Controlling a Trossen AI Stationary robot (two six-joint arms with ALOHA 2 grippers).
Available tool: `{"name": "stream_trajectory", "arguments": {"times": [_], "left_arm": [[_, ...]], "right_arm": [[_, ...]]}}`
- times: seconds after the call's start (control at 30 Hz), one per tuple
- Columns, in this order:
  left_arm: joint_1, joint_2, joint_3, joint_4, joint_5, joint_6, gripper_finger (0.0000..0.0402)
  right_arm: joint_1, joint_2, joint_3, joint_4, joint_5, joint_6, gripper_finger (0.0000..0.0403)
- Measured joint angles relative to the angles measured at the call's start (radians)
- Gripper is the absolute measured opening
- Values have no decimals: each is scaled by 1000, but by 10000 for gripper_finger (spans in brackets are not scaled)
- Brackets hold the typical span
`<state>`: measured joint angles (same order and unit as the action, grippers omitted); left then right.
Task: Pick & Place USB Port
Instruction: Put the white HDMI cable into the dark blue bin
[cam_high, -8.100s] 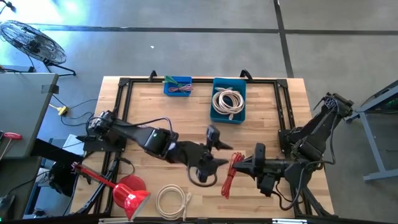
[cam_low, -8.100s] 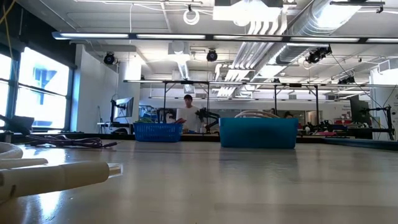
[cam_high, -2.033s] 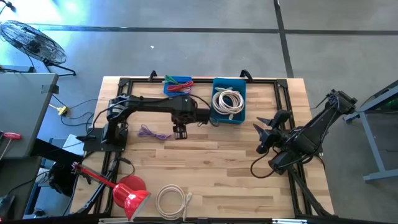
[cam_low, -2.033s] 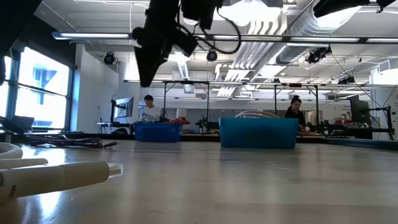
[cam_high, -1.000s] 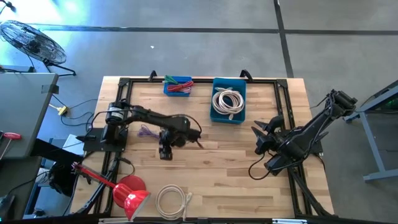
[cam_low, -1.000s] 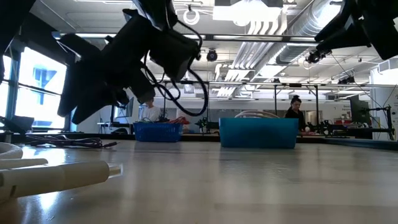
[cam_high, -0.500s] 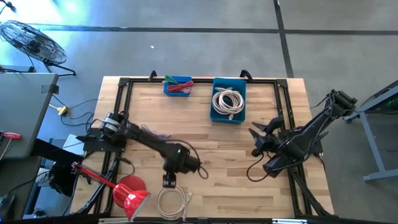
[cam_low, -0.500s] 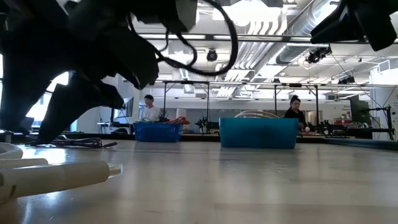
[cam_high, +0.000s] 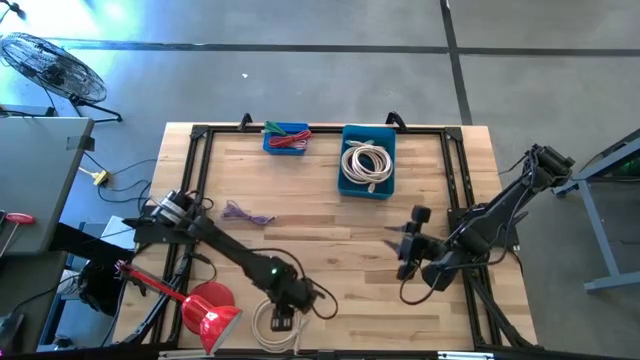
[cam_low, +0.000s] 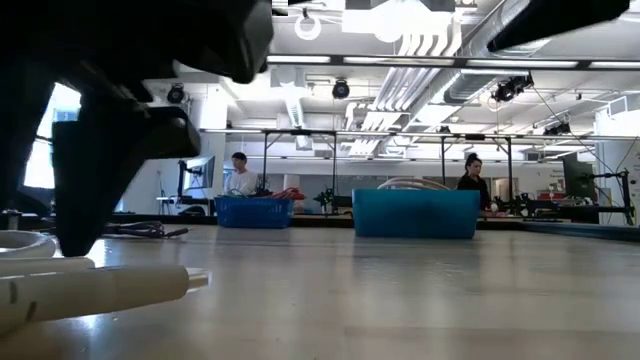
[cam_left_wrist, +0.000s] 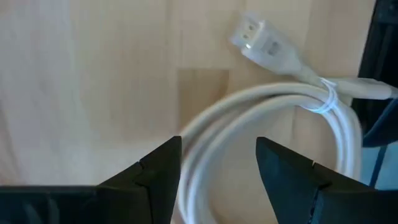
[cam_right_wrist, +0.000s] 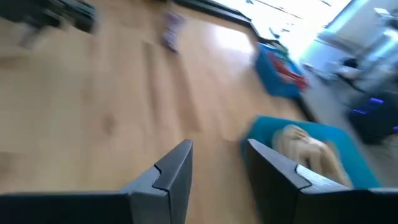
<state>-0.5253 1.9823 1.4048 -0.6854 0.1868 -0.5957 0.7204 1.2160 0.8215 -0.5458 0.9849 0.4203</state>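
Observation:
The white USB cable (cam_high: 270, 326) needs to go into the blue bin (cam_high: 366, 185), so my left gripper should grab the cable's coiled parts next.
A white coiled USB cable (cam_high: 270, 326) lies flat on the wood by the table's near edge. Its plug (cam_left_wrist: 254, 34) points away from the coil. My left gripper (cam_high: 283, 318) is down over the coil's right side and open. In the left wrist view my left gripper (cam_left_wrist: 217, 146) has one finger on either side of the coil's strands (cam_left_wrist: 249, 118). In the low view it is a dark shape (cam_low: 100, 150) above the white cable (cam_low: 95, 288). My right gripper (cam_high: 403, 248) hangs open over bare wood right of centre, holding nothing. My left gripper comes from above with its open fingers (cam_left_wrist: 163, 167) astride several strands of the white coil, which lies flat on the table. One strand runs right beside a finger; I cannot tell whether it touches.
A small blue bin (cam_high: 286, 138) holding a red cable and a larger blue bin (cam_high: 368, 162) holding a white coil stand at the far edge. A purple cable (cam_high: 246, 213) lies left of centre. A red funnel-shaped thing (cam_high: 210, 310) sits at the near left corner. A black frame (cam_high: 455, 170) rims the table.
My left gripper has swept from the table's middle toward the near edge and come down over the white coil, staying open. My right gripper has come down and a little toward the near edge, and opened partway. The bins and the purple cable have kept their places.

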Motion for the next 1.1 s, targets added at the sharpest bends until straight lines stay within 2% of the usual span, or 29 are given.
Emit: {"name": "stream_trajectory", "arguments": {"times": [0.2,0.3,0.43,0.53,0.6,0.77,0.97,1.1], "left_arm": [[-49,0,0,-73,-91,-42,201],[-69,13,3,-92,-125,-43,201],[-86,58,7,-100,-164,-37,201],[-89,91,8,-98,-204,-31,192],[-87,100,9,-86,-223,-12,164],[-84,108,7,-74,-264,-4,27],[-78,109,9,-68,-288,1,9],[-58,119,79,-125,-368,78,9]], "right_arm": [[1,0,0,275,-204,-137,140],[10,0,0,371,-310,-160,140],[44,0,0,453,-394,-160,140],[80,3,0,493,-412,-156,140],[104,13,0,511,-405,-151,140],[155,50,0,546,-381,-150,140],[192,97,0,581,-388,-161,140],[217,112,0,604,-387,-204,140]]}}
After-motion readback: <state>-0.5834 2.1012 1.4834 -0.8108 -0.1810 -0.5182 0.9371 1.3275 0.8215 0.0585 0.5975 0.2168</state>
